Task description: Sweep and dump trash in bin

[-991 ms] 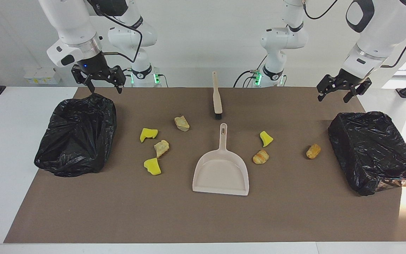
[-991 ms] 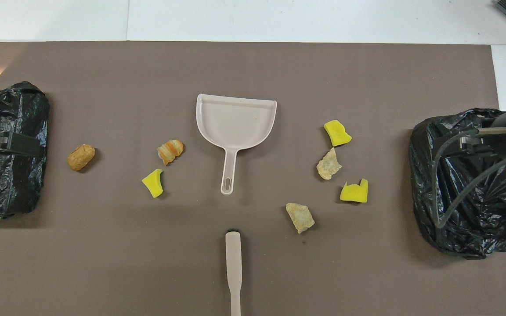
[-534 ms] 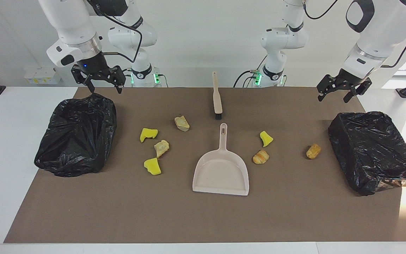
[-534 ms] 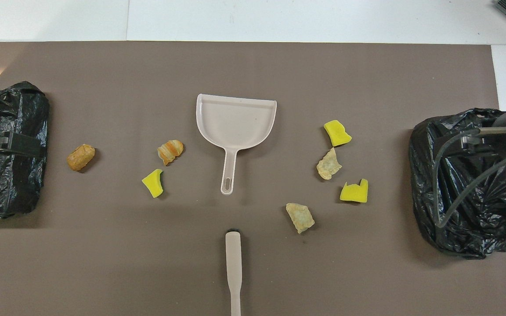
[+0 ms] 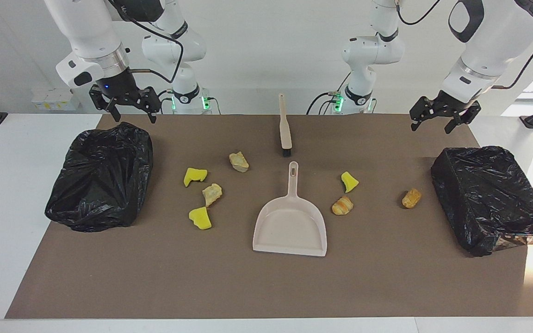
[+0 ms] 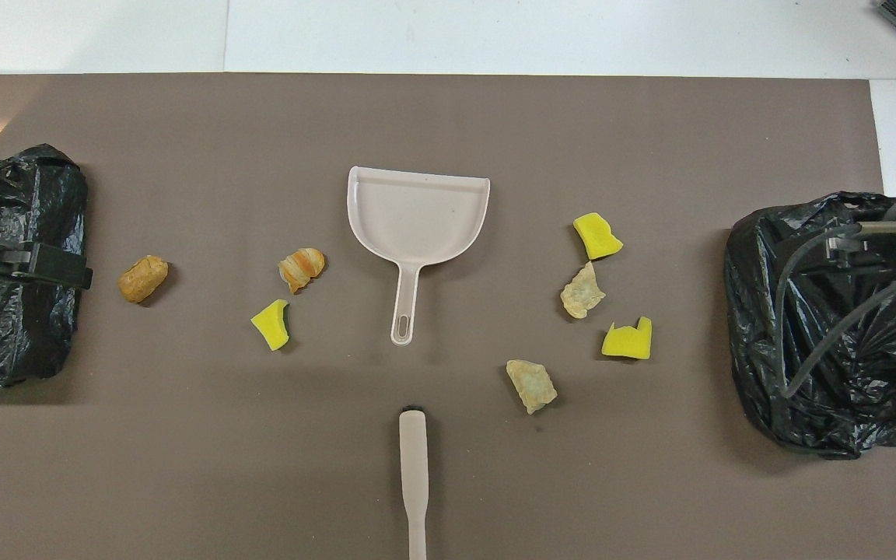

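Observation:
Next, my right gripper grabs the dustpan by its narrow handle [image 6: 404, 306], where the fingers fit around, since the dustpan spreads into a wide, flat pan [image 6: 418, 215].
Several lumps of trash lie on the brown mat: yellow sponge chunks [image 5: 195, 175] [image 5: 200, 218] [image 5: 349, 181], tan pieces [image 5: 238, 162] [image 5: 212, 194], a croissant-like piece [image 5: 342, 206] and an orange-brown piece [image 5: 411, 198]. A beige dustpan [image 5: 290, 226] lies mid-table, with a beige brush [image 5: 285, 125] nearer to the robots. My right gripper [image 5: 125, 111] is open and empty over the black-bagged bin [image 5: 102, 175] at the right arm's end. My left gripper [image 5: 435, 124] is open and empty over the other bagged bin [image 5: 488, 194].
The brown mat [image 5: 266, 286] covers most of the white table. In the overhead view the dustpan [image 6: 417, 210] opens away from the robots, its handle toward the brush [image 6: 414, 467]. Both bins [image 6: 20, 264] [image 6: 829, 327] stand at the mat's ends.
Both grippers have moved slightly. The left gripper has shifted a little toward the table's middle and the right gripper a little toward its own end. Nothing on the mat moved.

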`<move>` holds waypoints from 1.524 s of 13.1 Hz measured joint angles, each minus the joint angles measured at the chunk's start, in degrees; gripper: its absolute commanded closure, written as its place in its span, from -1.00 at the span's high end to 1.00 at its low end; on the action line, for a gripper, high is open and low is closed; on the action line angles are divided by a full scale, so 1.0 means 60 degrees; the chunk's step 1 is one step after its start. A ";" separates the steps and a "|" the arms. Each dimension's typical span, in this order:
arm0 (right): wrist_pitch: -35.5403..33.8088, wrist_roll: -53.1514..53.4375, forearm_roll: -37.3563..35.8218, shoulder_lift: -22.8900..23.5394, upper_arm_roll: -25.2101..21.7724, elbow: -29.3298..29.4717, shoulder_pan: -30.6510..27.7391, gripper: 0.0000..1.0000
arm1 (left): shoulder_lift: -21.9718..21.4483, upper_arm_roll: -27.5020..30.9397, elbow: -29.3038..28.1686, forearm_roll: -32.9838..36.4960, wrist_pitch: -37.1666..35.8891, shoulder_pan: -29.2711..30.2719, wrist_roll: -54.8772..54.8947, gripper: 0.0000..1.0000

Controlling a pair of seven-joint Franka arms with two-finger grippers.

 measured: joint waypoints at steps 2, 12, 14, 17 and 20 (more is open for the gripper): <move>0.0084 0.0147 0.0000 0.0001 0.0008 -0.0012 0.0028 1.00 | -0.0035 -0.0026 -0.0103 -0.0166 0.0000 -0.0094 0.0000 1.00; 0.0383 0.0410 0.0005 0.0067 0.0137 -0.0041 0.0285 1.00 | -0.0701 -0.0145 -0.3100 -0.0364 0.1595 -0.2763 -0.1753 1.00; 0.0832 0.0567 0.0007 0.0199 0.0154 -0.0068 0.0483 1.00 | -0.0896 -0.0161 -0.3714 -0.0533 0.1853 -0.3603 -0.2634 1.00; 0.1406 0.0794 0.0006 0.0680 0.0158 -0.0077 0.0845 1.00 | -0.1141 -0.0174 -0.4730 -0.0646 0.2528 -0.4978 -0.3879 1.00; 0.2174 0.2276 0.0003 0.1607 0.0178 0.0093 0.1765 1.00 | -0.1238 -0.0221 -0.6164 -0.1120 0.4269 -0.6295 -0.5033 1.00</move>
